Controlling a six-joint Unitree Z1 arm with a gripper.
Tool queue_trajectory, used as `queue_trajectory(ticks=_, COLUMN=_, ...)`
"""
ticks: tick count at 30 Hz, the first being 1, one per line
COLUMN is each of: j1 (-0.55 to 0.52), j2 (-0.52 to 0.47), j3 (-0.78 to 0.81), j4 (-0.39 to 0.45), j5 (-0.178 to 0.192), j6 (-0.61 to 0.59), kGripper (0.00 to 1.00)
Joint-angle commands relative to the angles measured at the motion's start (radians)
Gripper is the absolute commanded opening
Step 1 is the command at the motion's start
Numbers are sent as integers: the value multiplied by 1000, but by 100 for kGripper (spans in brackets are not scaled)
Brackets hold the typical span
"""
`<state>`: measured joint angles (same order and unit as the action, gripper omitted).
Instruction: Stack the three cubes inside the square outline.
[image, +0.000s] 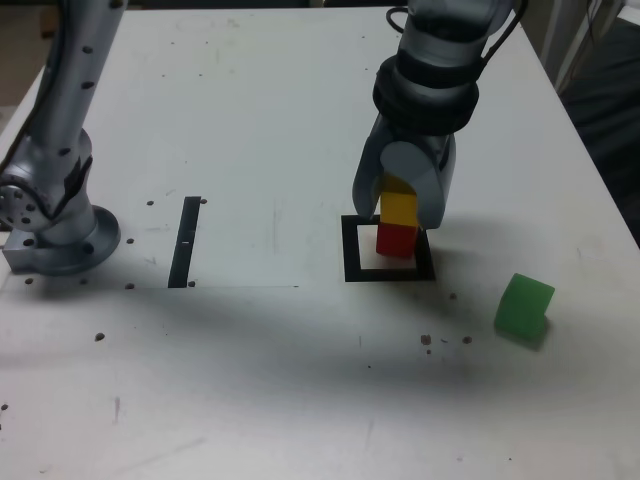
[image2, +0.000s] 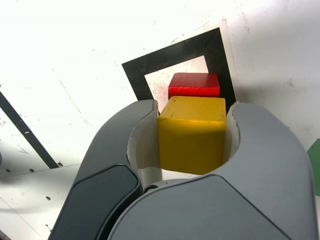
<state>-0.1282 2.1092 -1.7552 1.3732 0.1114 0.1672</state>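
Note:
My gripper opens next, since the yellow cube's lower edge sits on the red cube in the exterior view.
My gripper is shut on the yellow cube, its two grey jaws pressed against opposite faces of the cube. Directly under it the red cube stands inside the square outline, on the pale centre. In the exterior view the yellow cube looks set on the red one, with no gap showing. The wrist view shows the red cube just beyond the yellow one, within the black border. Apart on the table, toward the exterior view's right, lies the green cube, tilted.
A thin black strip lies on the white table at the exterior view's left of the outline. The arm's grey base stands at the far left. Small dark specks dot the tabletop.

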Motion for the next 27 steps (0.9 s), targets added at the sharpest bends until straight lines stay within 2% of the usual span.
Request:
queue_trajectory(ticks=1, j1=-1, j2=8, j3=-1, j4=2, j5=0, j6=2, kGripper=29)
queue_trajectory(ticks=3, j1=0, j2=11, j3=0, j4=2, j5=-1, j6=2, kGripper=40)
queue_trajectory(ticks=8, j1=1, j2=14, j3=12, j4=-2, j5=-8, j6=2, kGripper=89)
queue_trajectory(ticks=10, j1=2, j2=14, j3=16, j4=-4, j5=-10, j6=2, kGripper=99)
queue_trajectory(ticks=20, j1=3, j2=-3, j3=35, j4=-18, j5=-10, j6=1, kGripper=100)
queue_trajectory(ticks=27, j1=3, j2=-65, j3=82, j4=-62, j5=11, j6=-5, kGripper=100)
